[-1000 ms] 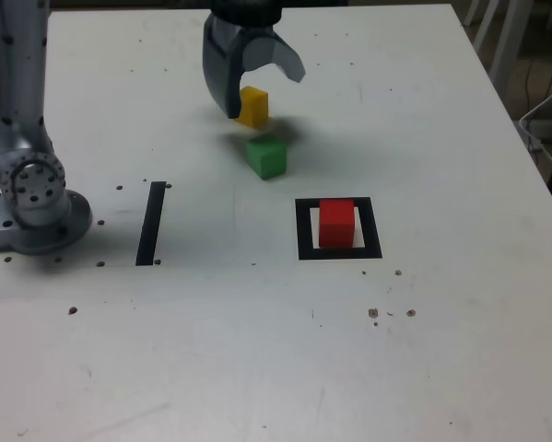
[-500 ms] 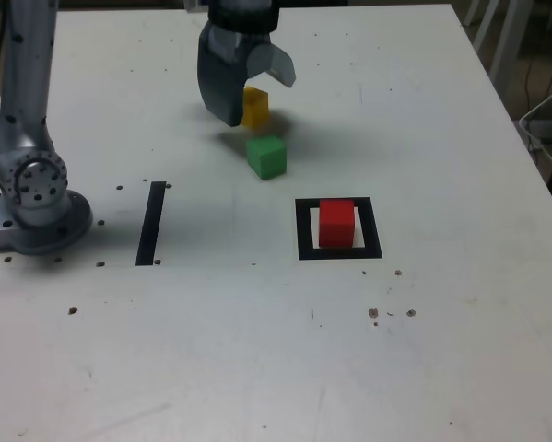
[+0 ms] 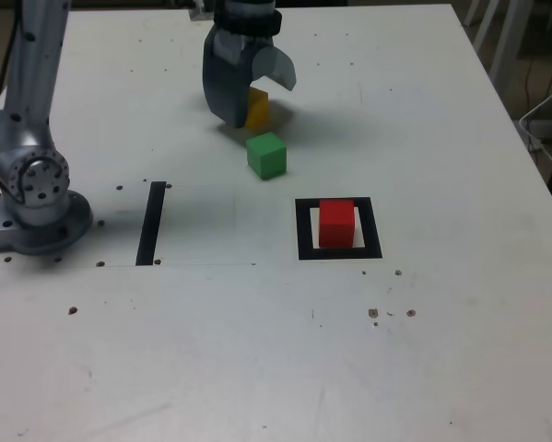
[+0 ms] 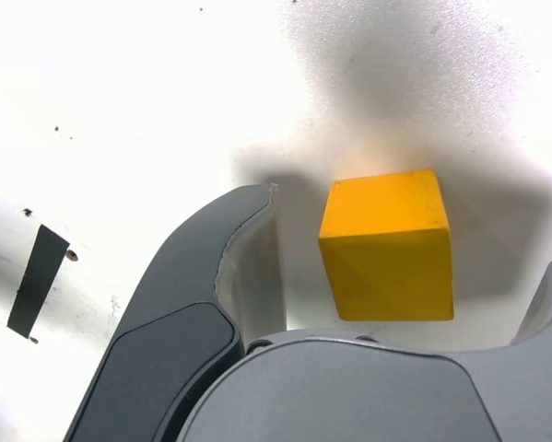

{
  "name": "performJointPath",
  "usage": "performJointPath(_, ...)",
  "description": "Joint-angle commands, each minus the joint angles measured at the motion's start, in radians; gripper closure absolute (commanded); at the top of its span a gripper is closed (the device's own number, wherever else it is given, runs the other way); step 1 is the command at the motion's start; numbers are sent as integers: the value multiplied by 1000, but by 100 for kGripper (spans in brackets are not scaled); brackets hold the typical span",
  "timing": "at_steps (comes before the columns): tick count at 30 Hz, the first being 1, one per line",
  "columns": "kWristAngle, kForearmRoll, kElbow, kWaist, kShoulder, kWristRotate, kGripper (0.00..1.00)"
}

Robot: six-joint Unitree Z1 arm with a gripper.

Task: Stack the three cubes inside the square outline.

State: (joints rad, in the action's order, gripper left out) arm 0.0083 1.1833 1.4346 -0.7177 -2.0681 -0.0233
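My gripper's fingers reach down on either side of the yellow cube and closing now would catch the cube, so it is time to close.
The yellow cube [image 3: 257,108] [image 4: 388,245] rests on the white table at the back, between the spread jaws of my gripper [image 3: 256,98] [image 4: 405,239], which is open and down around it without visible contact. The green cube [image 3: 266,154] sits just in front of it, free. Inside the square outline [image 3: 339,228] the red cube [image 3: 336,223] stands alone. In the wrist view the yellow cube sits between the dark fingers [image 4: 229,267] with space on both sides.
The arm's grey base [image 3: 31,198] stands at the exterior view's left edge. A straight black strip [image 3: 151,222] lies beside it. Small dark specks dot the table. The table's right edge and chair legs are at the exterior view's far right.
My gripper has come lower over the yellow cube, so its jaws now straddle it. None of the cubes has moved.
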Motion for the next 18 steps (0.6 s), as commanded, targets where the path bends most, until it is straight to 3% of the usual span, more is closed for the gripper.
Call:
performJointPath(1,-10,11,8,-5,-16,10,10)
performJointPath(4,-21,19,16,-6,-30,20,23)
performJointPath(7,-16,14,20,-3,-35,25,52)
performJointPath(10,-7,5,19,-1,-35,27,71)
performJointPath(18,-4,-1,14,1,-34,36,74)
